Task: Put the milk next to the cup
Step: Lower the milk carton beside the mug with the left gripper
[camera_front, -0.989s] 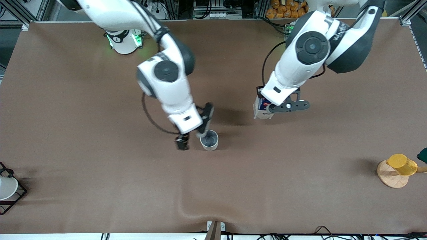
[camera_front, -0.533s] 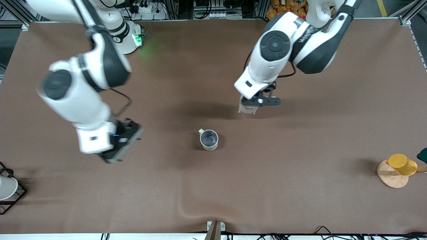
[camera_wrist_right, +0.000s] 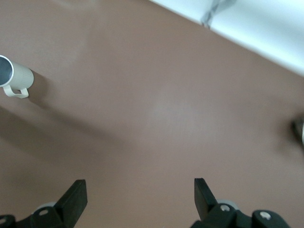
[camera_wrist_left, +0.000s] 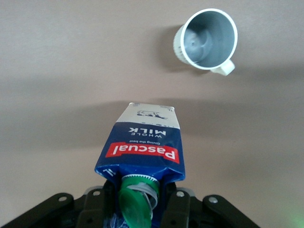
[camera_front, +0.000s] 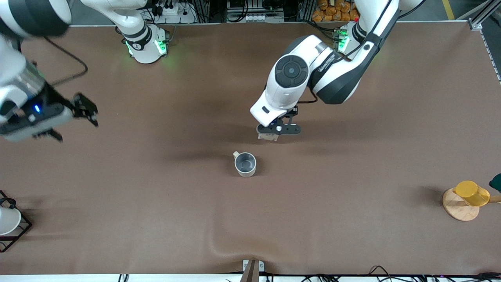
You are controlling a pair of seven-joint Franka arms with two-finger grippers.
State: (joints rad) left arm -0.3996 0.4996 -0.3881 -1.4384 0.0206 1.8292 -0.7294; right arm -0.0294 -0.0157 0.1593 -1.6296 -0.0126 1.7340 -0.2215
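Tabletop separates the milk's white lower edge (camera_front: 267,137) (camera_wrist_left: 153,107) from the cup, so it is too early to open. My left gripper should lower the milk about 6 cm and move it about 5 cm closer to the cup next.
The milk (camera_front: 268,136), a dark-blue carton with a green cap and a red label band, is held by my left gripper (camera_front: 275,132), which is shut on its top, over the table a short way from the cup. In the left wrist view the milk (camera_wrist_left: 142,147) hangs upright from the gripper (camera_wrist_left: 140,205), with the cup (camera_wrist_left: 206,40) apart from it. The cup (camera_front: 245,164), an off-white mug with a grey inside, stands upright mid-table. My right gripper (camera_front: 76,127) is open and empty, raised over the right arm's end of the table. The right wrist view shows the open gripper (camera_wrist_right: 138,187) and the cup (camera_wrist_right: 14,76) far off.
A yellow cup on a wooden stand (camera_front: 467,197) is at the left arm's end, with a dark green object (camera_front: 496,182) at the edge beside it. A white cup in a black wire rack (camera_front: 8,221) is at the right arm's end. The brown cloth has a wrinkle (camera_front: 219,246) near the front edge.
My right gripper has swung away from the cup toward the right arm's end of the table. My left gripper has carried the milk closer to the cup.
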